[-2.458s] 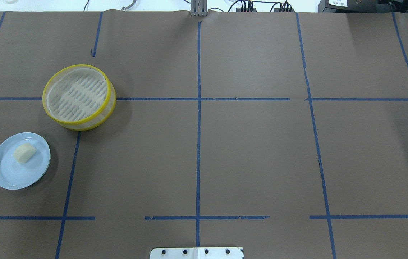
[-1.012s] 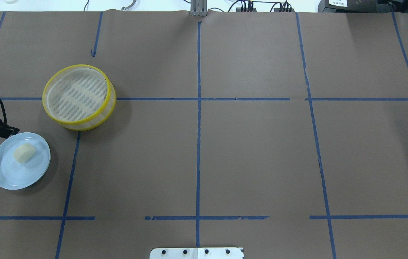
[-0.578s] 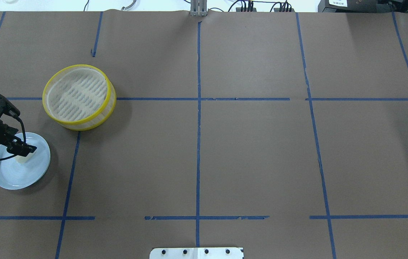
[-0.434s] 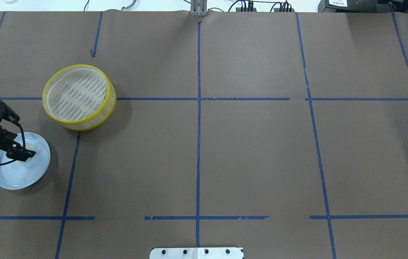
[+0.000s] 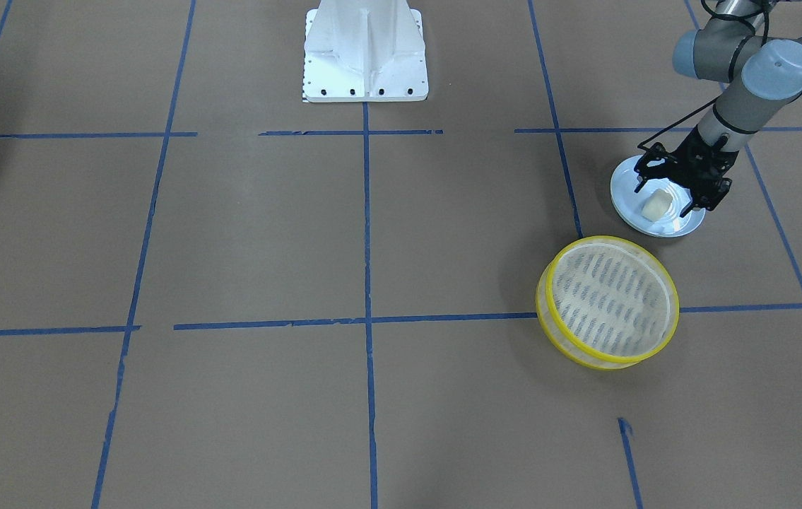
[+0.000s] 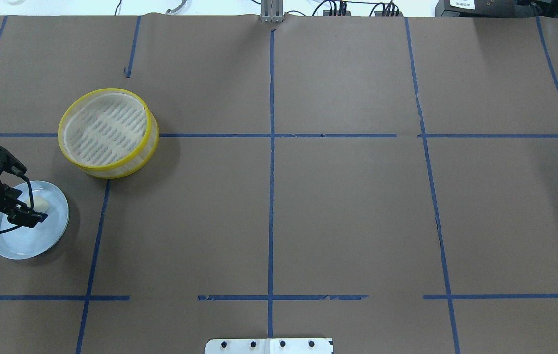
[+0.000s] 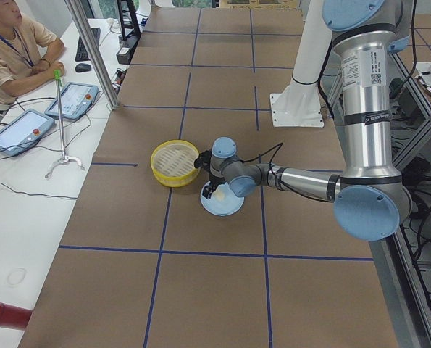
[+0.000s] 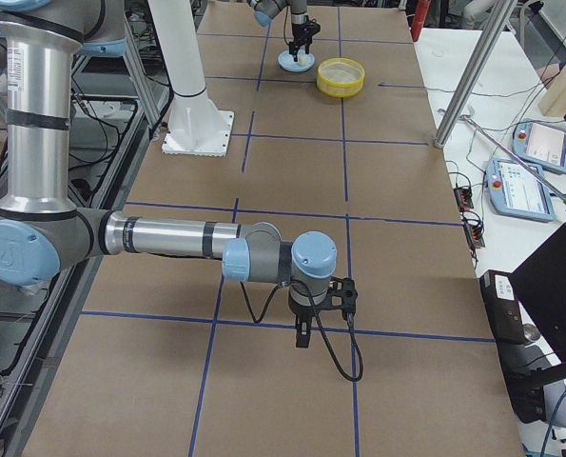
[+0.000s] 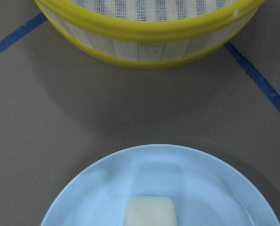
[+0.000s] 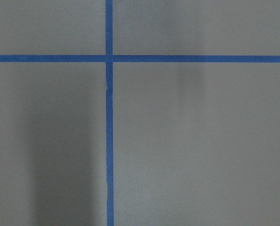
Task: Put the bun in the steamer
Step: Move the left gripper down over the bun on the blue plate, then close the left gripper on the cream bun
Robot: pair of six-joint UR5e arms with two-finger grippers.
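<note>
I need to place the bun in the steamer (image 5: 608, 300), so I should next use my left gripper to grab the squarish sides of the cream-white bun (image 5: 655, 205).
The cream-white bun (image 5: 655, 205) lies on a pale blue plate (image 5: 665, 227) near the table's left edge. My left gripper (image 5: 663, 201) is down over the plate, open, with a finger on either side of the bun. The overhead view shows the bun (image 6: 42, 205) half hidden under the left gripper (image 6: 30, 211). The left wrist view shows the bun (image 9: 150, 213) at its bottom edge, with no fingers in view. The yellow-rimmed steamer (image 6: 104, 129) stands empty just beyond the plate (image 6: 18, 243). My right gripper (image 8: 303, 338) hangs over the table far to the right; it is open.
The table is covered in brown paper with blue tape lines. The white robot base (image 5: 365, 49) stands at the near middle edge. An operator (image 7: 12, 51) sits at a side bench with tablets. The right wrist view shows only bare paper and tape.
My left arm has come in from the left and gone down onto the plate. Its gripper now straddles the bun. The bun, plate and steamer have not moved.
</note>
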